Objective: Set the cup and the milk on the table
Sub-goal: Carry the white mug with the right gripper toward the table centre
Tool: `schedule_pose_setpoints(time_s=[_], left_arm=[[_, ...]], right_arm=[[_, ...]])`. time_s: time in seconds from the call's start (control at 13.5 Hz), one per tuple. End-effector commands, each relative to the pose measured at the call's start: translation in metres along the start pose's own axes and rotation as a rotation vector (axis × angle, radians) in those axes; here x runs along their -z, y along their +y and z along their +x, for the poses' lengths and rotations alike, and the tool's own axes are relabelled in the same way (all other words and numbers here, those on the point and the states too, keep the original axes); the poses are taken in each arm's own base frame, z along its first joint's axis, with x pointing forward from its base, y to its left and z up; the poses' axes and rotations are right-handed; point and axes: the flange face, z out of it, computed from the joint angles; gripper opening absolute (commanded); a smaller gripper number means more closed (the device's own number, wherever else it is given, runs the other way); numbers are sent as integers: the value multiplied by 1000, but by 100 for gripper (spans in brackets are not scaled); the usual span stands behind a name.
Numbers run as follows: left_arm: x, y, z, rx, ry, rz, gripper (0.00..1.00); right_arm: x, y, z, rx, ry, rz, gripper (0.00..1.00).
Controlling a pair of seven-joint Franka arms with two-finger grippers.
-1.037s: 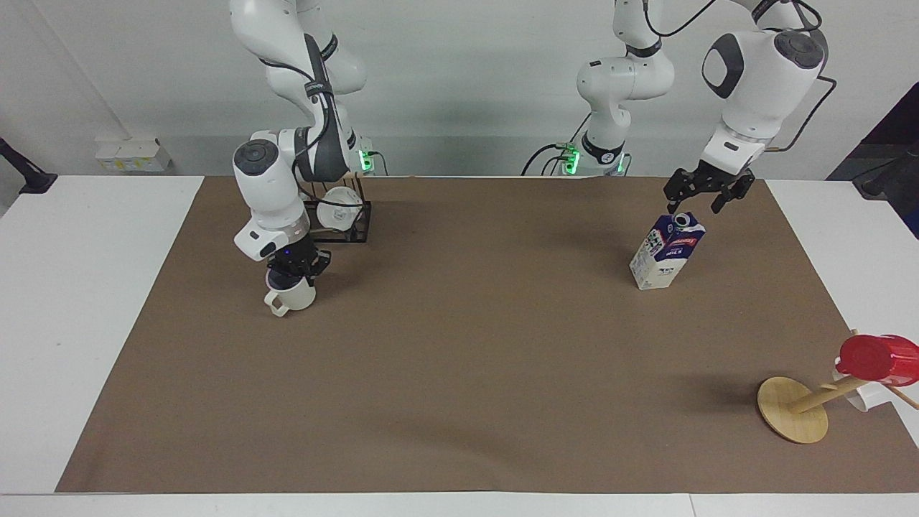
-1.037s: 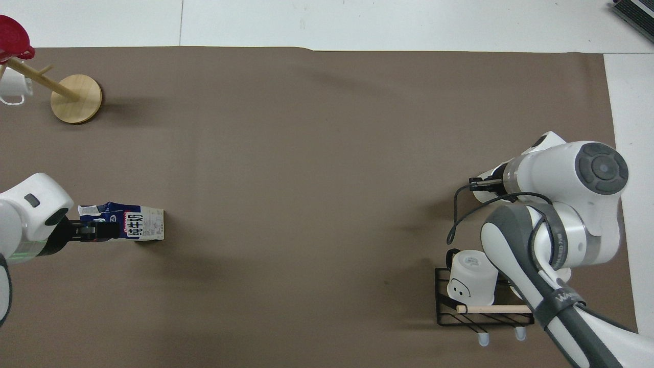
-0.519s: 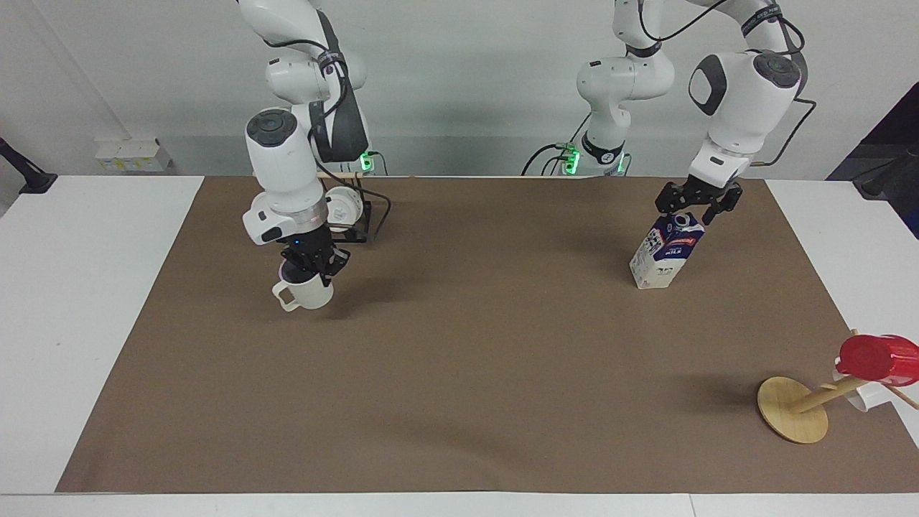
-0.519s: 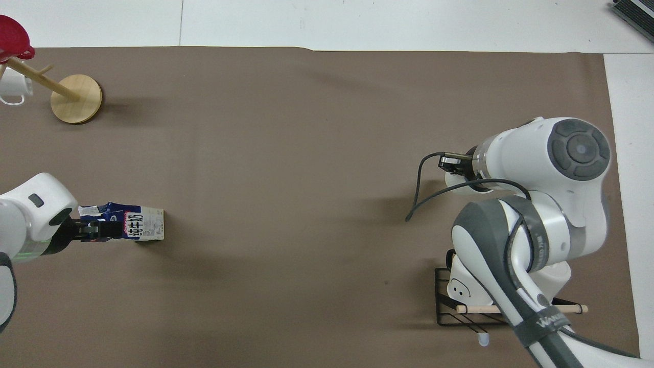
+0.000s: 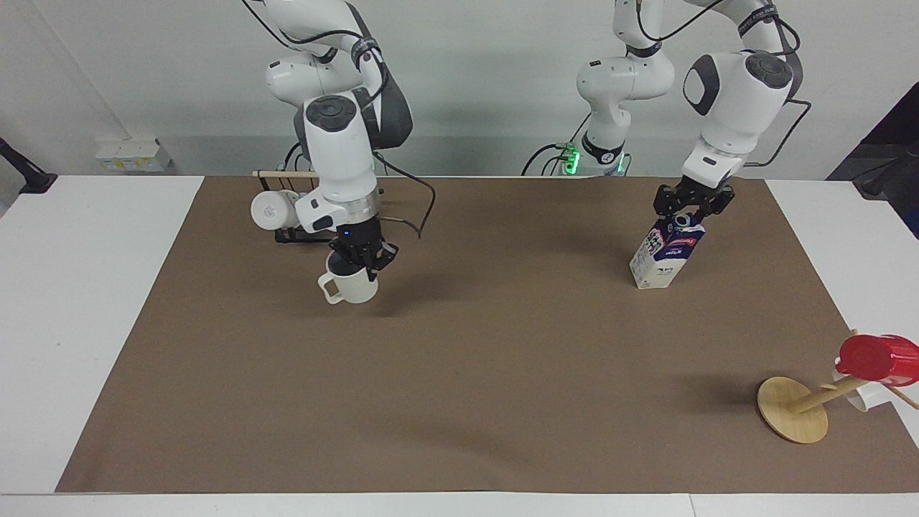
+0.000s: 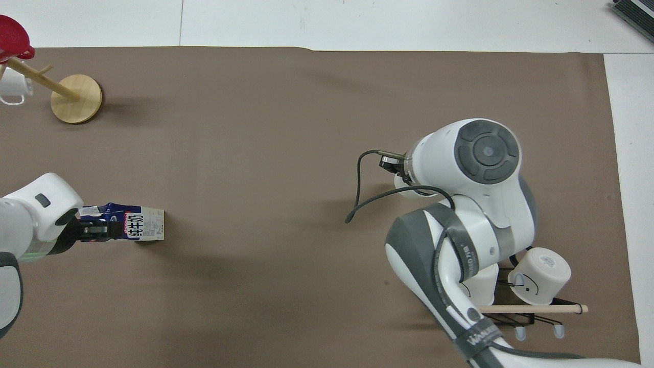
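Observation:
Next, my left gripper will carry the milk carton, already held by its gable top (image 6: pixel 97 212), toward the table centre to place the milk on the tabletop.
The cream-white cup (image 5: pixel 350 286) hangs from my right gripper (image 5: pixel 362 260), which is shut on its rim and holds it a little above the brown mat (image 5: pixel 459 373) of the table. In the overhead view the right arm covers most of the cup (image 6: pixel 404 190). The milk carton (image 5: pixel 664 253) stands on the mat at my left gripper, toward the left arm's end, and also shows in the overhead view (image 6: pixel 138 226). My left gripper (image 5: pixel 691 207) is still open around the carton's gable top, a finger on each side.
A black wire rack (image 5: pixel 287 235) with two white mugs (image 5: pixel 269 210) stands by the right arm's base, close to the held cup. A wooden cup tree (image 5: pixel 792 411) with a red cup (image 5: pixel 876 357) and a white mug stands at the mat's corner toward the left arm's end.
My right gripper has lifted the cup off the mat and carried it toward the table's middle. My left gripper has moved in to the carton's top.

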Motion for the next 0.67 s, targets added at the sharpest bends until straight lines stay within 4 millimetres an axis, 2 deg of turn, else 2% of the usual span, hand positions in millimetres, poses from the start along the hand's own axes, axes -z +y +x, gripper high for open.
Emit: schedule_pose_setpoints(time_s=[0.0, 0.15, 0.3, 0.44, 0.52, 0.59], left_arm=[[3, 3, -5, 4, 13, 10, 55], [1, 1, -3, 7, 8, 9, 52], [8, -1, 0, 10, 4, 9, 51], [16, -1, 7, 11, 8, 7, 50], [20, -2, 9, 14, 7, 7, 50], [25, -2, 10, 22, 14, 7, 50]], right_arm=[[-8, -32, -16, -25, -5, -17, 0], [-20, -53, -32, -33, -14, -22, 0], [-23, -67, -43, -26, -17, -16, 0], [-48, -88, -65, -59, -24, -38, 0], [-52, -106, -71, -66, -1, -25, 0], [-58, -111, -73, -79, 7, -28, 0]])
